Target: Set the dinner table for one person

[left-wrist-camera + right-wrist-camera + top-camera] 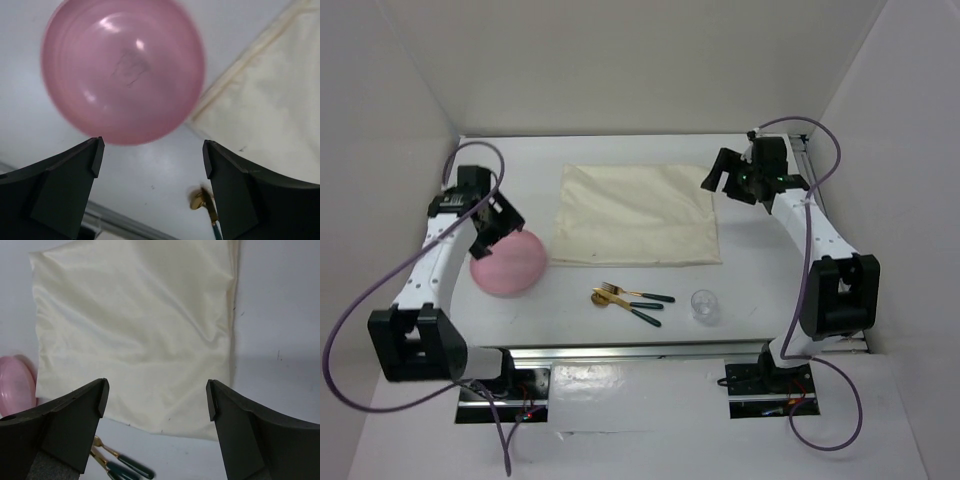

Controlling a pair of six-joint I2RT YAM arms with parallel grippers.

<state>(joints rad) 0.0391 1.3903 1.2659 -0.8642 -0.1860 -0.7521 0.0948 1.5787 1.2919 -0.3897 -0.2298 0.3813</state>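
Note:
My left gripper grabs the pink plate by its rim [530,236] next. That leaves its round base free to settle on the cream cloth [638,214].
On the white dinner table [750,290] lies a cream cloth [638,214], flat, at the middle back. A pink plate [508,263] lies right side up at the left; it fills the top of the left wrist view [122,70]. A gold fork [636,293] and a gold spoon [626,307] with dark green handles lie in front of the cloth. A small clear glass [704,306] stands to their right. My left gripper [493,240] is open and empty, hovering over the plate's far edge. My right gripper [717,178] is open and empty above the cloth's right edge [232,315].
Metal rails run along the table's near edge [640,352] and its right edge. White walls enclose the table at the back and on both sides. Purple cables loop off both arms.

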